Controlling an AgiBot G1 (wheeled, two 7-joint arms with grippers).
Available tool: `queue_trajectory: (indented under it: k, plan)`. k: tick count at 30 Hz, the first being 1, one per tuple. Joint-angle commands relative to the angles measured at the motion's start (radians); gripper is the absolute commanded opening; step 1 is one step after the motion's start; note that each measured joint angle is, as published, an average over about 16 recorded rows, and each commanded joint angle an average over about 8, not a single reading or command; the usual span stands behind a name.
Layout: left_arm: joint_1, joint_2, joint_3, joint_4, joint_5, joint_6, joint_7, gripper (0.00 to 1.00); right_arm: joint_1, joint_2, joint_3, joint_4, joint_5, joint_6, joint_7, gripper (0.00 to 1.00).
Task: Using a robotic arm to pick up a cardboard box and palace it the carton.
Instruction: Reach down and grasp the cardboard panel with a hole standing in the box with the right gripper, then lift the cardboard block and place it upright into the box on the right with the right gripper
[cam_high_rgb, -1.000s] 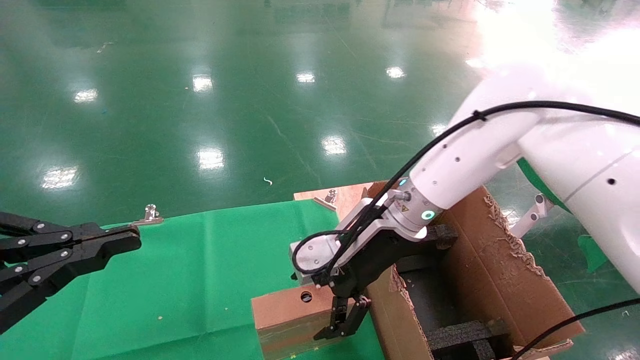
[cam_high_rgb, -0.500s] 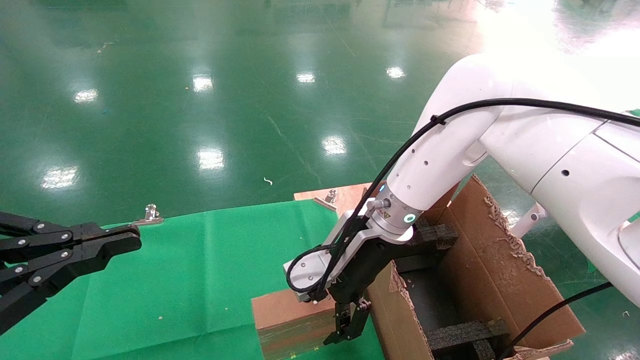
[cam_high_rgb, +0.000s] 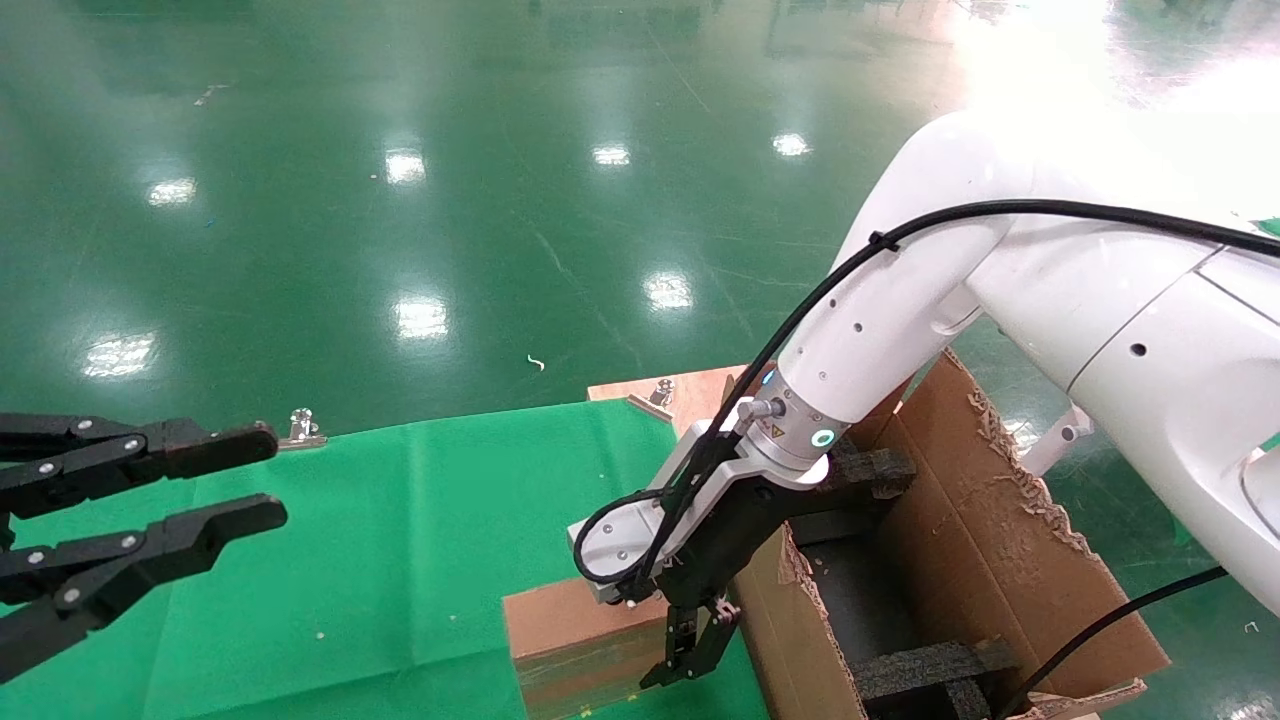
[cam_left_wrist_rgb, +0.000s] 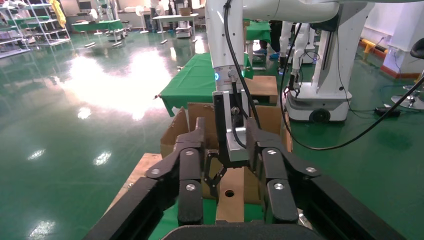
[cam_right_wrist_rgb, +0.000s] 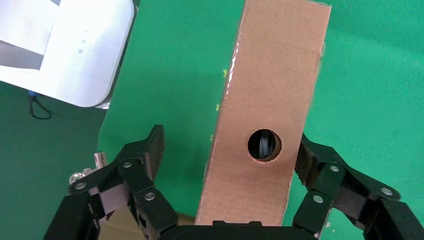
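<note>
My right gripper grabs the small brown cardboard box across its narrow holed top (cam_high_rgb: 582, 612) next, to place it in the carton (cam_high_rgb: 985, 520).
The small brown cardboard box (cam_high_rgb: 575, 640) with a round hole stands on edge on the green cloth, right beside the carton (cam_high_rgb: 985, 520). My right gripper (cam_high_rgb: 690, 650) on the white arm is open and lowered over the box's end nearest the carton. In the right wrist view the cardboard box (cam_right_wrist_rgb: 272, 95) runs between the open fingers of the right gripper (cam_right_wrist_rgb: 230, 150); one pad sits close to its side, the other stands well apart. My left gripper (cam_high_rgb: 265, 475) hovers slightly open at the left over the cloth, pointing at the cardboard box (cam_left_wrist_rgb: 232, 197).
Black foam inserts (cam_high_rgb: 930, 665) lie inside the carton, whose torn flaps stand up. The green cloth (cam_high_rgb: 400, 530) covers the table; a wooden board (cam_high_rgb: 690, 390) and a metal clip (cam_high_rgb: 303, 428) sit at its far edge. Glossy green floor lies beyond.
My left gripper, shut in the earlier frames, now stands slightly open. My right gripper has dropped lower over the box and shifted slightly toward me.
</note>
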Motion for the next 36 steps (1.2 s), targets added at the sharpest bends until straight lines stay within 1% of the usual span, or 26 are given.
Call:
queue_trajectory:
  k: [1,27,31,36]
  plan:
    - [0.000,0.000,0.000,0.000,0.000,0.000,0.000,1.00,-0.001,0.001,0.002,0.000,0.001,0.000,0.000,0.00]
    - [0.000,0.000,0.000,0.000,0.000,0.000,0.000,1.00,-0.001,0.010,0.009,0.004,0.014,0.001,-0.004,0.00]
    - [0.000,0.000,0.000,0.000,0.000,0.000,0.000,1.00,0.034,0.031,0.011,-0.005,0.053,-0.004,-0.016,0.00]
    - [0.000,0.000,0.000,0.000,0.000,0.000,0.000,1.00,0.137,0.070,0.004,-0.035,0.129,-0.015,-0.029,0.00]
